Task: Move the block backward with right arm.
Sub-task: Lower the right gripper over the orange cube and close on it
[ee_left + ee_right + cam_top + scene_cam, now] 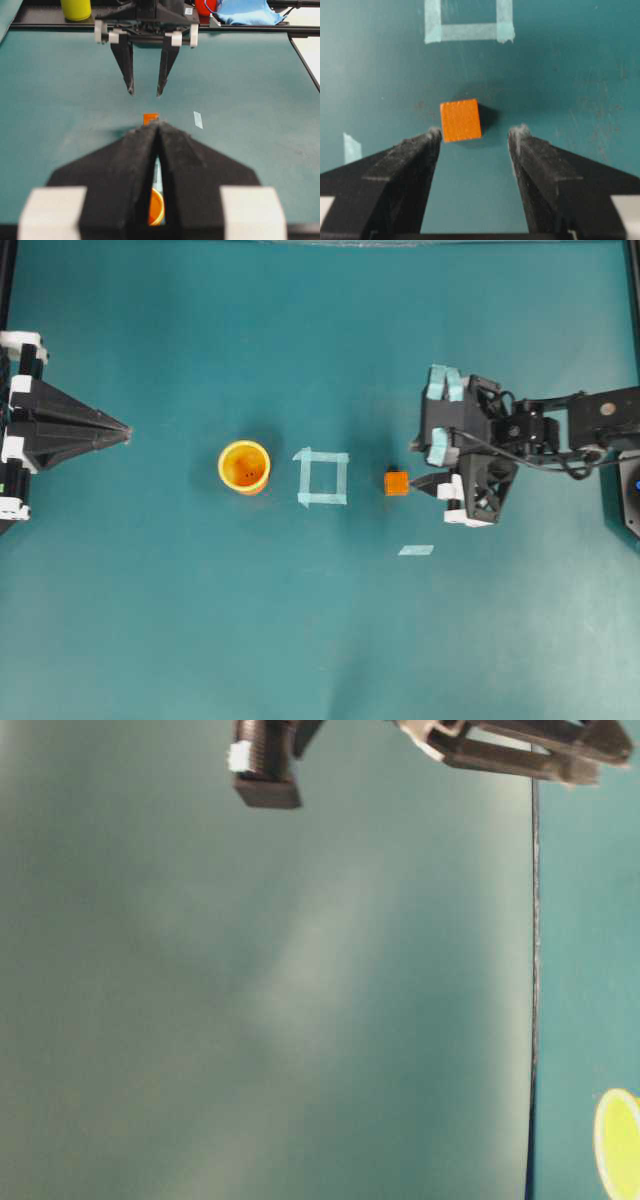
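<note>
My right gripper would miss now; it must first move down about 5 cm to the orange block (397, 483), then close on it.
The block (397, 483) is a small orange cube resting on the teal table, to the right of a tape square (322, 477). My right gripper (414, 464) is just right of it, open, with nothing between its fingers. In the right wrist view the block (460, 120) lies just ahead of the tips of the right gripper (477, 132), nearer the left finger (427, 142), apart from both. The left wrist view shows the right gripper (145, 93) pointing down behind the block (150, 118). My left gripper (128, 432) rests at the far left, shut and holding nothing.
An orange cup (245, 467) stands left of the tape square. A short tape strip (416, 550) lies in front of the right gripper. Beyond the table's far edge are a yellow container (76, 9) and a blue cloth (247, 12).
</note>
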Controlling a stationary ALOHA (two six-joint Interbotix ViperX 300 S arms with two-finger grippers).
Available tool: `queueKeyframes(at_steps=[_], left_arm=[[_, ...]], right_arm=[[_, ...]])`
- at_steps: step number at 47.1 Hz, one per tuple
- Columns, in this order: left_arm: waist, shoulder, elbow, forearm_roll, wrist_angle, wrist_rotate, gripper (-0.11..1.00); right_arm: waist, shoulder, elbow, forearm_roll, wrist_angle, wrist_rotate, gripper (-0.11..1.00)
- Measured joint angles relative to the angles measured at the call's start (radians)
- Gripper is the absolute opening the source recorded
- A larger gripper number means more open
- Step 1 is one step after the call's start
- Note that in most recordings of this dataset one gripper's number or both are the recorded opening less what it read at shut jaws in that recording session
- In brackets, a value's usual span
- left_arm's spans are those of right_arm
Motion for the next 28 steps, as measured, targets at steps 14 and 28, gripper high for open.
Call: queueKeyframes(at_steps=[14,28], left_arm=[[0.002,-0.002,0.000,0.000,0.014,0.000,0.00],[0.002,-0.003,0.000,0.000,0.015,0.000,0.00]], right_arm=[[0.023,0.094,-0.002,0.000,-0.067,0.003,0.61],[0.031,0.158,-0.025,0.000,-0.092,0.002,0.61]])
